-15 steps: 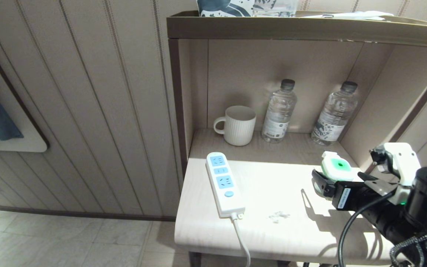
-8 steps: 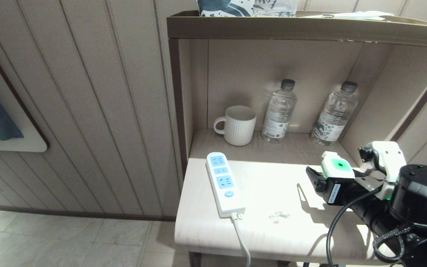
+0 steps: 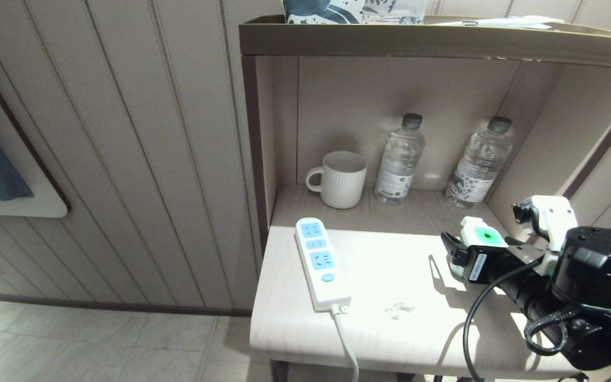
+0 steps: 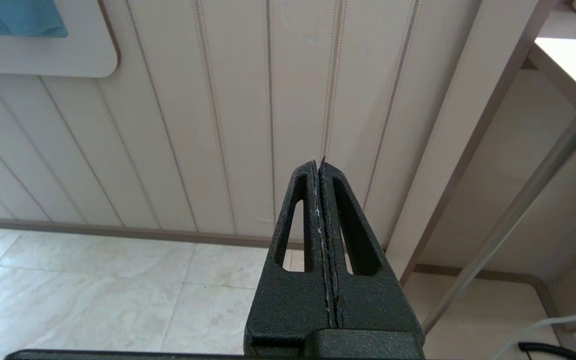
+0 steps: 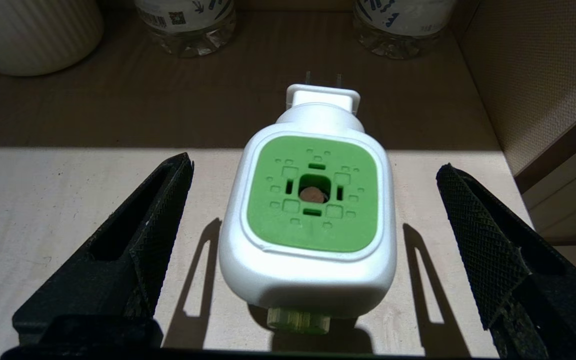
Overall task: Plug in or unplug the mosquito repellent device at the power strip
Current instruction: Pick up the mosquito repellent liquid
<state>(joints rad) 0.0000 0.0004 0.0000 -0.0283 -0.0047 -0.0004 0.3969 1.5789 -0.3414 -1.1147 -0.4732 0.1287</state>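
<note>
The mosquito repellent device's metal prongs need to stay free to enter the power strip [image 3: 319,262], so I will next grip the device by its white body [image 3: 470,235] with my right gripper.
The mosquito repellent device [image 3: 482,235] stands upright at the right end of the table [image 3: 390,329], its green top [image 5: 313,200] facing up and its metal prongs [image 5: 323,78] pointing at the back of the alcove. My right gripper [image 5: 314,165] is open, one black finger on each side of the device's white head and clear of it. The power strip [image 3: 319,262] lies near the table's left edge with nothing plugged in, its cord [image 3: 345,345] hanging over the front. My left gripper [image 4: 319,162] is shut on nothing, parked low and facing the panelled wall.
A white ribbed mug [image 3: 340,179] and two clear water bottles [image 3: 400,159] [image 3: 479,162] stand at the back of the alcove. The alcove's side wall [image 3: 544,159] rises just right of the device. A shelf [image 3: 390,42] spans the top.
My right arm has pushed in toward the back of the table, so the open fingers now straddle the device. The device and the power strip have stayed put.
</note>
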